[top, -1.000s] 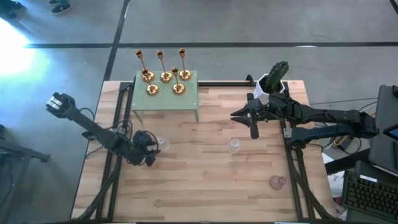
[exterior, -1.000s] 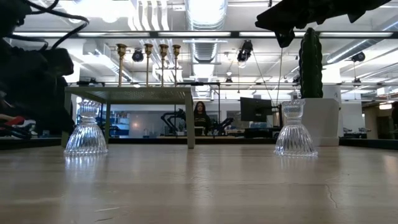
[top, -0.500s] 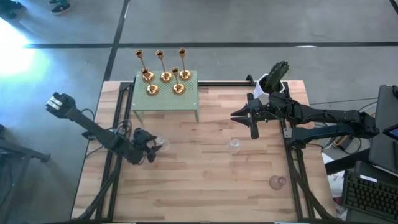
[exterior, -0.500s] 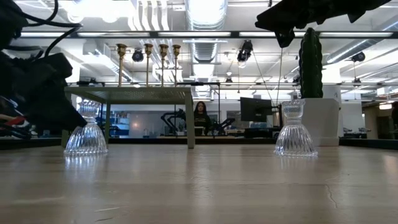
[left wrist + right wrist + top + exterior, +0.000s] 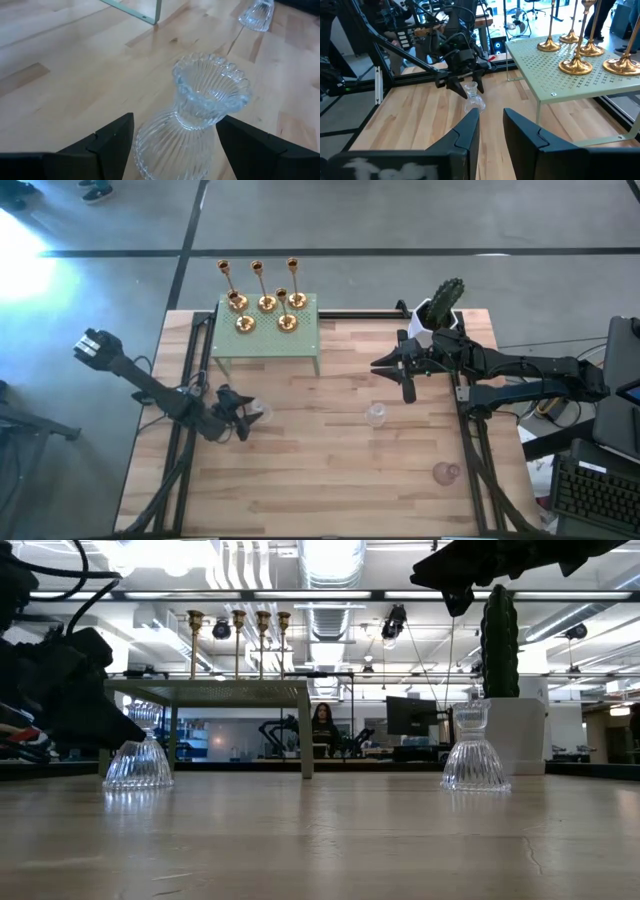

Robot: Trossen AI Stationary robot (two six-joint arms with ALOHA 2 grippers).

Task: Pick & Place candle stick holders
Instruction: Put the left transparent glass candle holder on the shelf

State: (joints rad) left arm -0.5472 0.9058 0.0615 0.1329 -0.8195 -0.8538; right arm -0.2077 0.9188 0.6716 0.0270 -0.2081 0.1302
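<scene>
My left gripper will next take the clear ribbed candle holder by its narrow neck [image 5: 259,409] [image 5: 192,119] to move it.
A clear ribbed glass candle holder [image 5: 192,120] stands upright on its flared base on the wooden table [image 5: 330,460]; it also shows in the high view [image 5: 262,413] and the low view [image 5: 138,755]. My left gripper [image 5: 175,122] is open, low over the table, one finger on each side of this holder; it also shows in the high view [image 5: 243,420]. My right gripper [image 5: 390,370] is open and empty, held in the air near the cactus. Several gold candlesticks [image 5: 265,300] stand on a small green perforated stand [image 5: 300,340]. A second clear holder [image 5: 376,414] and a pinkish one [image 5: 446,472] stand on the table.
A white pot with a green cactus [image 5: 440,310] stands at the far right, just behind my right gripper. The green stand's legs [image 5: 305,730] rise from the table's far left. Bare wood lies in the middle and toward the near edge.
My left gripper has moved low over the table toward the clear glass holder, a little to the right, until its open fingers stand on either side of it. The holder has stayed in place.
</scene>
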